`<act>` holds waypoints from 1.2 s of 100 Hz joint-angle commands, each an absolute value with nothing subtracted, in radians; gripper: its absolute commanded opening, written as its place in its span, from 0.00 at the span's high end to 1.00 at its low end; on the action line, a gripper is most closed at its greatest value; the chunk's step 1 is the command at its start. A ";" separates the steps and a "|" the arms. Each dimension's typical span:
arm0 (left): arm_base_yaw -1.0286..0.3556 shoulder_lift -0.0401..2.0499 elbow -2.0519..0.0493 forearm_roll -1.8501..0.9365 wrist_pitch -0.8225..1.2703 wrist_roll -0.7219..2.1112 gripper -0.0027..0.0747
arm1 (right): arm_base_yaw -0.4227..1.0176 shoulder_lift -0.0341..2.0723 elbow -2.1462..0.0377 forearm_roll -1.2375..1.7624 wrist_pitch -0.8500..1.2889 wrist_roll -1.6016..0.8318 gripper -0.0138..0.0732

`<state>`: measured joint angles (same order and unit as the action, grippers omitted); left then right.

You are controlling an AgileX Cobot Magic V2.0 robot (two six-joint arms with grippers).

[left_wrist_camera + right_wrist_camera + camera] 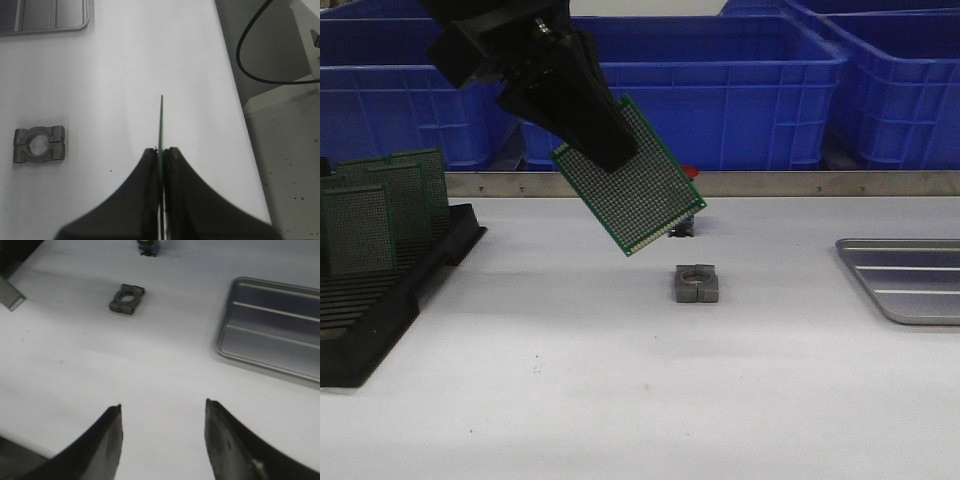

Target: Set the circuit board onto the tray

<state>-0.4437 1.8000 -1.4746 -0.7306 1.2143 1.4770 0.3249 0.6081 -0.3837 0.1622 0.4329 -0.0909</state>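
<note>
The fingers of my left gripper already cover the other end of the circuit board. My right gripper needs to grab the circuit board by its uncovered far end [670,209] next.
My left gripper [610,155] is shut on a green perforated circuit board [632,180] and holds it tilted in the air above the table's middle. In the left wrist view the board [161,120] shows edge-on between the closed fingers [150,165]. The silver-grey ribbed tray [910,275] lies at the table's right edge, well right of the board; it shows in the left wrist view [45,20] and the right wrist view [272,335]. My right gripper [163,407] is open and empty above bare table; it is out of the front view.
A black slotted rack [380,290] with several upright green boards [380,210] stands at the left. A small grey metal clamp block [696,284] lies mid-table below the held board. Blue plastic bins [720,90] line the back behind a metal rail.
</note>
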 commanded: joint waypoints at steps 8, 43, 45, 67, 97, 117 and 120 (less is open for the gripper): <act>-0.452 1.754 -1.505 -0.792 1.244 1.475 0.99 | 0.455 0.786 -0.508 0.174 0.316 -0.214 0.34; -0.452 1.754 -1.505 -0.792 1.244 1.475 0.99 | 0.636 1.165 -0.753 0.174 0.268 -0.417 0.34; -0.452 1.754 -1.505 -0.792 1.244 1.475 0.99 | 0.643 1.177 -0.761 0.174 0.268 -0.426 0.34; -0.452 1.754 -1.505 -0.792 1.244 1.475 0.99 | 0.681 1.304 -0.873 0.174 0.288 -0.458 0.34; -0.452 1.754 -1.505 -0.792 1.243 1.475 0.99 | 0.688 1.382 -0.937 0.176 0.278 -0.458 0.35; -0.452 1.754 -1.505 -0.792 1.243 1.475 0.99 | 0.688 1.401 -0.937 0.176 0.253 -0.458 0.59; -0.452 1.754 -1.505 -0.792 1.243 1.475 0.99 | 0.688 1.403 -0.937 0.176 0.248 -0.458 0.66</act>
